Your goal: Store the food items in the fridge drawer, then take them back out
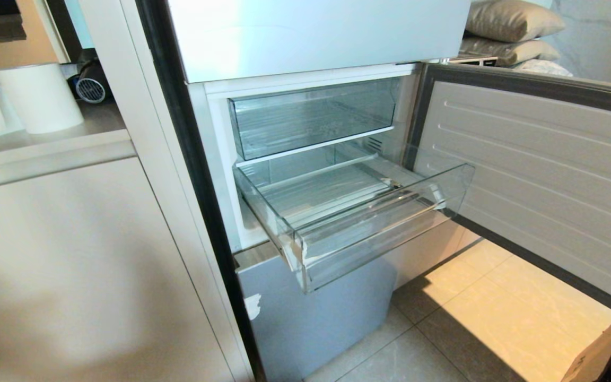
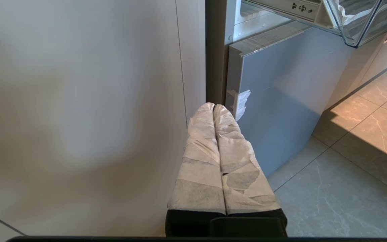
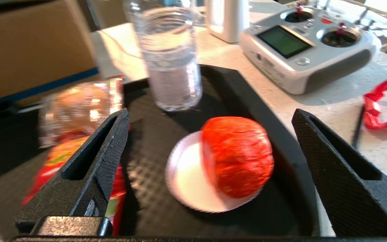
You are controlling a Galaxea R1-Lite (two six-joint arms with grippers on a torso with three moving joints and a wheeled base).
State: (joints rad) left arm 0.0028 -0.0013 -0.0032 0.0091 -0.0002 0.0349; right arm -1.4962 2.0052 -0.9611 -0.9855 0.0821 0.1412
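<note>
The robot's right gripper will next grab the rounded sides of the red-orange food item, so it can store the item in the fridge drawer [image 1: 358, 223].
The fridge drawer [image 1: 358, 223], clear plastic with a ribbed bottom, stands pulled out of the open fridge and looks empty; a corner of it shows in the left wrist view [image 2: 358, 23]. One of the food items [image 3: 237, 156], round and red-orange, rests on a small white disc [image 3: 186, 174] in a black tray [image 3: 281, 134]. My right gripper [image 3: 211, 112] hovers over it, open, one black finger on either side and apart from it. My left gripper [image 2: 213, 106], its fingers wrapped in white tape, is shut on nothing and hangs low beside the cabinet wall. Neither arm shows in the head view.
A second clear drawer [image 1: 311, 116] sits above, pushed in. The fridge door [image 1: 539, 175] stands open to the right. On the tray are a clear bottle [image 3: 170, 57], a wrapped bun [image 3: 79, 107] and a red packet [image 3: 55, 164]. A grey remote controller [image 3: 307, 43] lies on the counter.
</note>
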